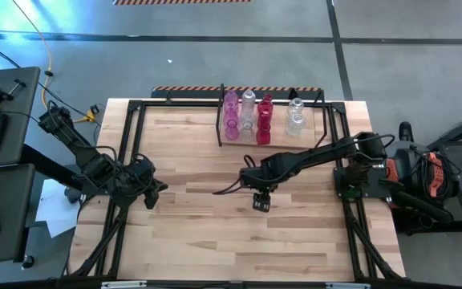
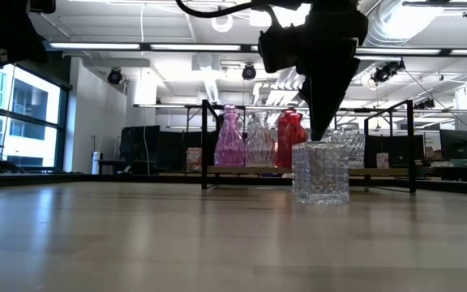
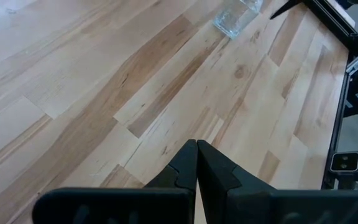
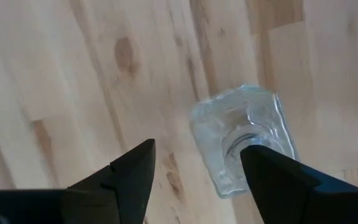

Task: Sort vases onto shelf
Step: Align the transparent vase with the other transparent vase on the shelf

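Note:
My right gripper grabs the clear square vase by its round opening (image 4: 247,146) next, to sort it onto the shelf.
A clear square cut-glass vase (image 2: 321,172) stands upright on its base at mid-table, seen from above in the right wrist view (image 4: 244,134) and far off in the left wrist view (image 3: 235,15). My right gripper (image 2: 321,122) hangs open just over it, pointing down, with one finger (image 4: 272,171) over the vase's mouth and the other (image 4: 132,168) off to its side. The shelf (image 1: 220,120) stands at the far edge. It carries pink (image 2: 229,138), clear (image 2: 258,139) and red (image 2: 289,136) vases. My left gripper (image 3: 196,155) waits shut over the table's left part. My right gripper comes from above, pointing down, with one fingertip (image 4: 257,155) at the vase's mouth (image 4: 238,140). Whether it touches the rim I cannot tell. The vase stands upright on the table.
Black arm frames (image 1: 127,160) run along the table's left and right sides. Bare wooden table (image 1: 215,233) lies toward the near edge and between the two arms. More clear vases (image 1: 296,116) stand on the shelf's right part.

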Available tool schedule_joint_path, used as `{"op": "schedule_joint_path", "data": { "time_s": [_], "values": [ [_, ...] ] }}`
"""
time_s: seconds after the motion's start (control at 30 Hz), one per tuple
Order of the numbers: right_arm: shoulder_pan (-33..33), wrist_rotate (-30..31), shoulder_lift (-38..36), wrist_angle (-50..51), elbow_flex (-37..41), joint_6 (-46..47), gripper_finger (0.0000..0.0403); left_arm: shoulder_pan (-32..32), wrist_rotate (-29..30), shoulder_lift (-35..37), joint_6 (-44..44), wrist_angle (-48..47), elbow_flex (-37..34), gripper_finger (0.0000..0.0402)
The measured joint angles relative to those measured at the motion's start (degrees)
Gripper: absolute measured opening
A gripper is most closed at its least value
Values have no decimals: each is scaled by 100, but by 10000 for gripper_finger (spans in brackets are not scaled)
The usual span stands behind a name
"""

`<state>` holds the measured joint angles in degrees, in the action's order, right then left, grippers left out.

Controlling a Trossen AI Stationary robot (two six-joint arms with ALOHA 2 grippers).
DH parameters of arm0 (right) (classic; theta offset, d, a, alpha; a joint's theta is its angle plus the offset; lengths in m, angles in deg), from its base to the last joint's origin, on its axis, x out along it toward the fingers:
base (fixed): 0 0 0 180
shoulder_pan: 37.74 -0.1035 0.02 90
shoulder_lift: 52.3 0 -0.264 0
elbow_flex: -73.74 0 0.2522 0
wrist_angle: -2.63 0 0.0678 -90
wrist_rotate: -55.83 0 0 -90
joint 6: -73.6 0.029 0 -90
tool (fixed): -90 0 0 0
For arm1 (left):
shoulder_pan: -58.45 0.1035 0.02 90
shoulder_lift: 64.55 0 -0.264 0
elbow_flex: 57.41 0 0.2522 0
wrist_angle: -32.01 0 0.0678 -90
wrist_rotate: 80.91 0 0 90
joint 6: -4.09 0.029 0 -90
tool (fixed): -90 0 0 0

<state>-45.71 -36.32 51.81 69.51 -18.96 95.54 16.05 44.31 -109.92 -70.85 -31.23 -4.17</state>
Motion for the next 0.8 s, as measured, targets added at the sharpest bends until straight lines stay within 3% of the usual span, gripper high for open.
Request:
{"op": "schedule_joint_path", "data": {
  "time_s": [0.17, 0.43, 0.8],
  "values": [
    [11, 176, -24, -135, 207, 12, 179, 1, 0, 0, -3, 0, 0, 0],
    [4, 13, -22, -105, 345, -44, 17, 1, 7, 0, -48, 2, 0, 0],
    [4, -121, 13, 302, 148, -126, 8, 1, 22, 2, -47, 2, 0, 0]
  ]
}}
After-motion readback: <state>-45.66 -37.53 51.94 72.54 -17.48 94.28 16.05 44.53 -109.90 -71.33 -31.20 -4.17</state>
